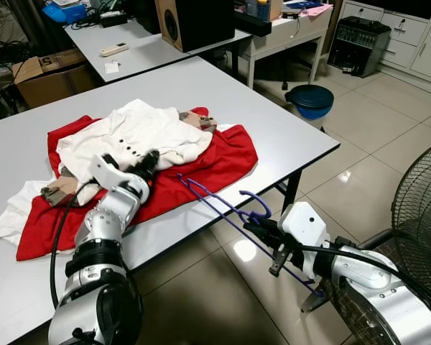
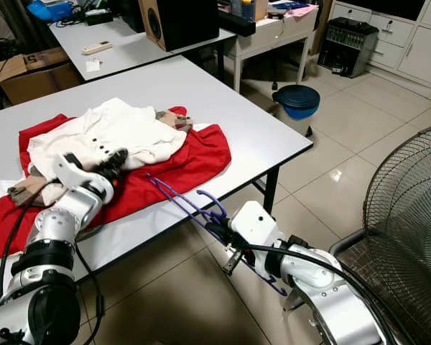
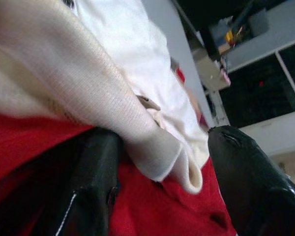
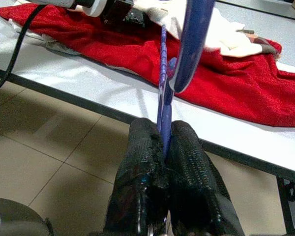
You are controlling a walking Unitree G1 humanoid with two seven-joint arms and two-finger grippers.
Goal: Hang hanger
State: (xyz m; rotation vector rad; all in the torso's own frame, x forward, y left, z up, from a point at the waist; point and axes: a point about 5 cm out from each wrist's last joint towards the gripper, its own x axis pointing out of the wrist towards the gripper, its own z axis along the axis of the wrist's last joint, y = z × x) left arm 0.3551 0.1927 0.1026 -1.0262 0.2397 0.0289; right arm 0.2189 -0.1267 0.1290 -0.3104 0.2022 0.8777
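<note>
My left gripper should grab the white garment by its raised ribbed edge (image 3: 155, 150) next, because the rest of the cloth lies loose over the red one.
A purple-blue hanger (image 1: 223, 206) is held off the front edge of the white table (image 1: 273, 122), its far end reaching over the red garment (image 1: 226, 158). My right gripper (image 1: 257, 228) is shut on the hanger's bar (image 4: 162, 98), at about table height. A white buttoned garment (image 1: 136, 133) lies on top of the red one. On the table, my left gripper (image 1: 148, 164) is open at the white garment's lower edge. In the left wrist view, a fold of the white cloth (image 3: 152, 157) lies between the two black fingers (image 3: 93, 187).
A large floor fan (image 1: 424, 208) stands close on the right beside my right arm. A blue bin (image 1: 310, 100) sits on the tiled floor past the table's corner. Behind are a second table with a remote (image 1: 115, 49), a speaker (image 1: 194, 21) and a cardboard box (image 1: 43, 75).
</note>
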